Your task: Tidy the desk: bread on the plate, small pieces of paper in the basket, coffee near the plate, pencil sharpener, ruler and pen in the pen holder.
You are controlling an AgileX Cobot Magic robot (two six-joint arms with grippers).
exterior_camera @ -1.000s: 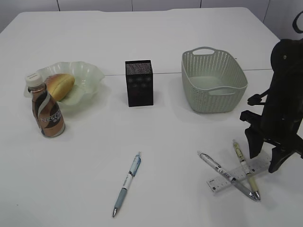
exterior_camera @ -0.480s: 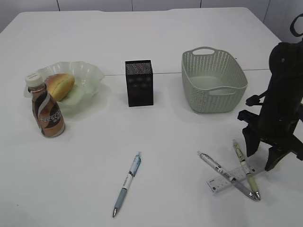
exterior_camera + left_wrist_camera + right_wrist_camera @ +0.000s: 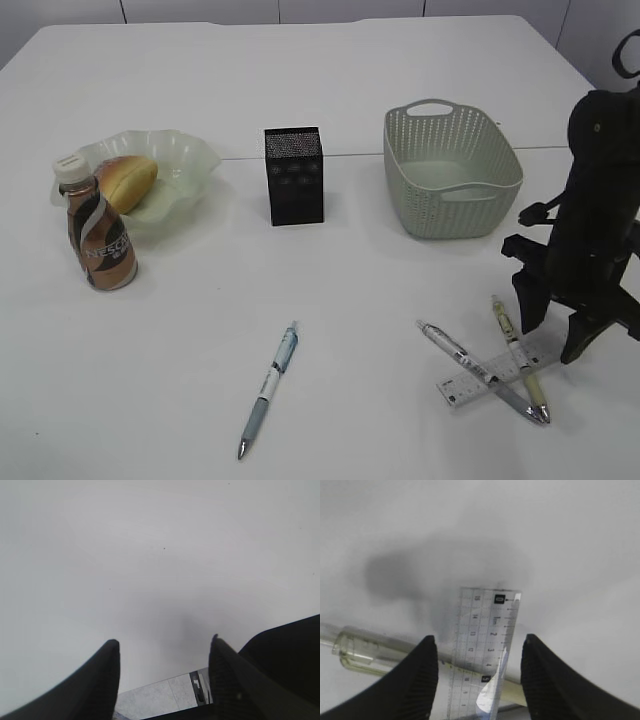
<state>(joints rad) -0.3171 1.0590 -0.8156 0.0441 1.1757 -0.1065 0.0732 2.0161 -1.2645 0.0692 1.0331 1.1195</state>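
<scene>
Pens lie under the middle of the ruler, so the right gripper next needs to grab the ruler by its loose end (image 3: 552, 346), where both edges of the ruler are free.
My right gripper (image 3: 553, 340) hangs open just above the right end of the clear ruler (image 3: 455, 390) on the white desk (image 3: 340, 290). In the right wrist view the ruler (image 3: 485, 630) lies between the open fingertips (image 3: 427, 652), untouched, across a pale pen (image 3: 375, 655). A grey pen (image 3: 465, 360) and a yellowish pen (image 3: 520, 362) cross the ruler. A blue pen (image 3: 270, 385) lies alone at the front. The bread (image 3: 127, 182) sits on the plate (image 3: 190, 158), with the coffee (image 3: 100, 240) beside it. My left gripper (image 3: 165, 647) is open over bare desk. The paper pieces and the pencil sharpener are out of view.
The black mesh pen holder (image 3: 294, 175) stands upright at the middle. The grey-green basket (image 3: 450, 170) sits right of it, just behind my right arm. A floor edge (image 3: 165, 695) shows below the desk in the left wrist view.
My right gripper has shifted slightly left and down over the ruler's end. Its jaws stay the same width. Nothing on the desk has moved.
</scene>
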